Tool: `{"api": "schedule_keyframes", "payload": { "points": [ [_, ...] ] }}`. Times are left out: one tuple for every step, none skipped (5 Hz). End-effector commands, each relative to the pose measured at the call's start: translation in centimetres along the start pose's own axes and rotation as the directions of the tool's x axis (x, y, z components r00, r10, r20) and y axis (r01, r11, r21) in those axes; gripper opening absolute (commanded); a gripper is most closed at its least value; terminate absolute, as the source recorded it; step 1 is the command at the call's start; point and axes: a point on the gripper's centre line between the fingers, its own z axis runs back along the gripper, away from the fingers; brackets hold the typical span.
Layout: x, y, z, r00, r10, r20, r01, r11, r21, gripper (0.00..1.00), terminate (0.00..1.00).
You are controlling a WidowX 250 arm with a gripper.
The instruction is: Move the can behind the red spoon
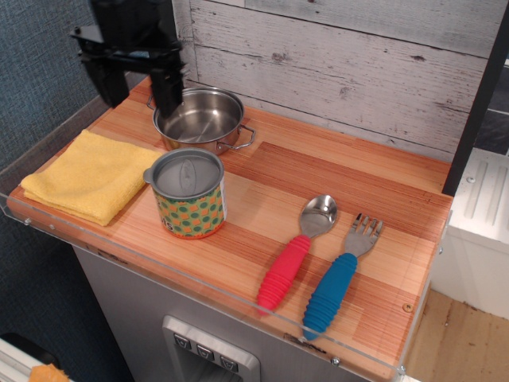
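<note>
My gripper will next come down beside the can, on the side by the yellow cloth. Then it will push the can across the counter to behind the red spoon [296,251].
The can [188,193], with a grey metal lid and a yellow-orange label with green dots, stands upright on the wooden counter left of centre. The red spoon [296,251] lies to its right, bowl pointing to the back wall, red ribbed handle toward the front edge. My black gripper [135,94] hangs open and empty at the back left, above the counter, just left of the steel pot and behind the can. It touches nothing.
A shiny steel two-handled pot [199,119] stands right behind the can. A folded yellow cloth [92,175] lies at the left. A blue-handled fork [340,275] lies right of the spoon. A plank wall [342,64] backs the counter; a clear rim [199,278] edges its front.
</note>
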Motion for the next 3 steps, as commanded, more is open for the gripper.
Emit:
{"api": "schedule_keyframes", "payload": {
  "points": [
    [-3.6, -1.6, 0.9, 0.902, -0.431, -0.021, 0.432, 0.902, 0.018, 1.0, 0.0],
    [-4.8, -2.5, -0.2, 0.845, -0.526, -0.095, 0.531, 0.846, 0.044, 1.0, 0.0],
    [-5.7, -2.3, -0.6, 0.791, -0.605, -0.088, 0.609, 0.793, 0.027, 1.0, 0.0]
  ]
}}
